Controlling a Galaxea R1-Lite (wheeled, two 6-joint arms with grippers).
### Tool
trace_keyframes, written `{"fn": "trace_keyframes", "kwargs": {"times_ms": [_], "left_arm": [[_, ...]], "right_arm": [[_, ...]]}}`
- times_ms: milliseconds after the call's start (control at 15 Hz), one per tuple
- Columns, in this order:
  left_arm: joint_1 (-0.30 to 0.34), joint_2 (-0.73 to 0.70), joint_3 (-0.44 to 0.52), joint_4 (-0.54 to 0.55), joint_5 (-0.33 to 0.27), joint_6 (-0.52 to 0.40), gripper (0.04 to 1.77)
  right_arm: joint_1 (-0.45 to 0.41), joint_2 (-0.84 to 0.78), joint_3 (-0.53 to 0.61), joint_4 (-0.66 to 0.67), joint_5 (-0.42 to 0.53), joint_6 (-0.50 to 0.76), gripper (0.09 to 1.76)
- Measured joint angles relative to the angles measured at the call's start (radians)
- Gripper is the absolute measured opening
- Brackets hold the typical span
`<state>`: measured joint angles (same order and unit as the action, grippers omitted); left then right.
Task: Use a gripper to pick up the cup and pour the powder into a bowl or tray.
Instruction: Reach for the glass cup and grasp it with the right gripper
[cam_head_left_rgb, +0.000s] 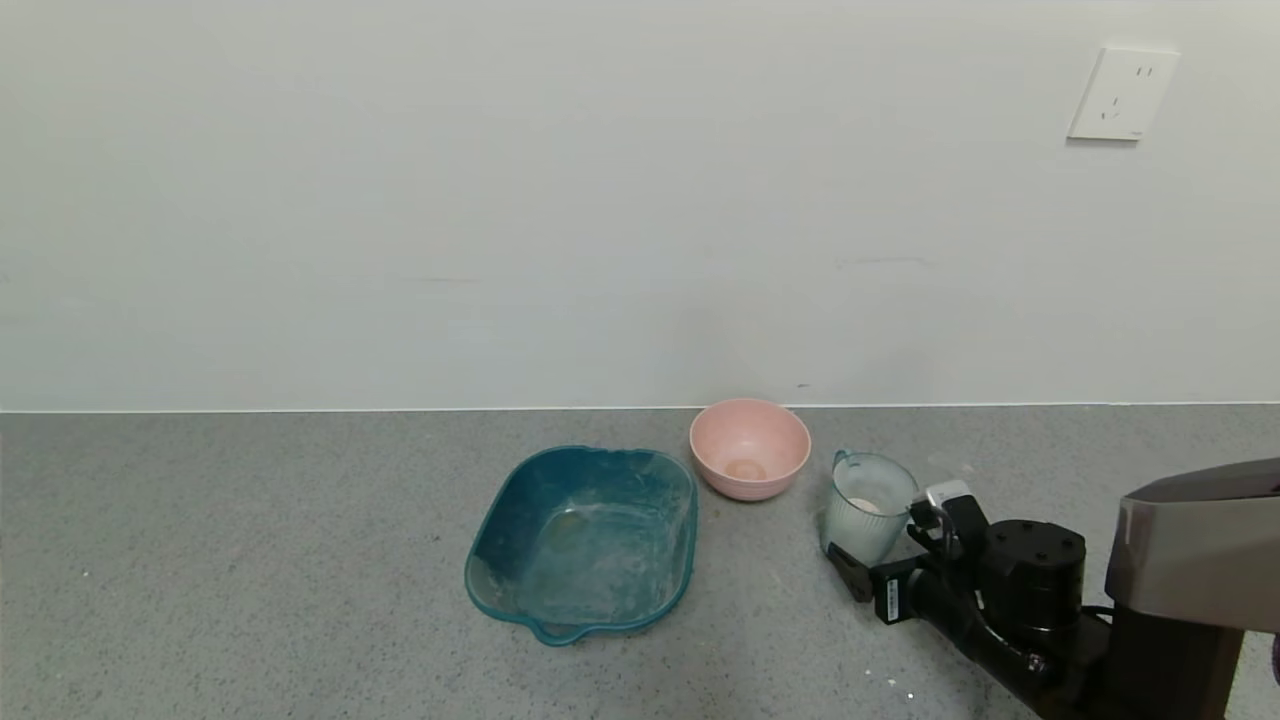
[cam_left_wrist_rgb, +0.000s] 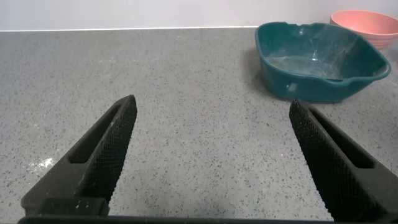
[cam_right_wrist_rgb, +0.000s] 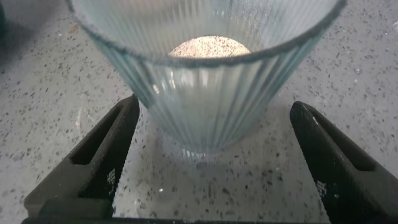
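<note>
The fingers of my right gripper stop short of the cup's ribbed sides, and closing now would miss, so the move toward the cup comes next, before closing.
The pale blue-green ribbed cup (cam_head_left_rgb: 866, 512) stands upright on the grey counter, right of the pink bowl. Off-white powder (cam_head_left_rgb: 866, 504) lies in its bottom, and also shows in the right wrist view (cam_right_wrist_rgb: 208, 46). My right gripper (cam_head_left_rgb: 893, 530) is open, with one finger on each side of the cup (cam_right_wrist_rgb: 205, 99); in the right wrist view (cam_right_wrist_rgb: 214, 107) neither finger touches it. The teal tray (cam_head_left_rgb: 600, 570) sits left of the cup, its inside dusted white. My left gripper (cam_left_wrist_rgb: 211, 106) is open and empty over bare counter, with the tray (cam_left_wrist_rgb: 317, 65) ahead of it.
A round pink bowl (cam_head_left_rgb: 750, 450) with a beige patch inside stands between tray and cup, close to the wall; it also shows in the left wrist view (cam_left_wrist_rgb: 367, 22). The wall bounds the counter at the back. Open counter lies left of the tray.
</note>
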<state>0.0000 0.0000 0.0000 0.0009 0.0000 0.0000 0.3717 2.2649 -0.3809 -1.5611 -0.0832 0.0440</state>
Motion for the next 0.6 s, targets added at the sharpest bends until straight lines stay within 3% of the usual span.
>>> {"fn": "trace_keyframes", "kwargs": {"times_ms": [600], "left_arm": [[0.0,0.0,0.0,0.0,0.0,0.0,1.76]], "right_arm": [[-0.016,0.069,-0.132,0.005,0.001,-0.008,1.76]]}}
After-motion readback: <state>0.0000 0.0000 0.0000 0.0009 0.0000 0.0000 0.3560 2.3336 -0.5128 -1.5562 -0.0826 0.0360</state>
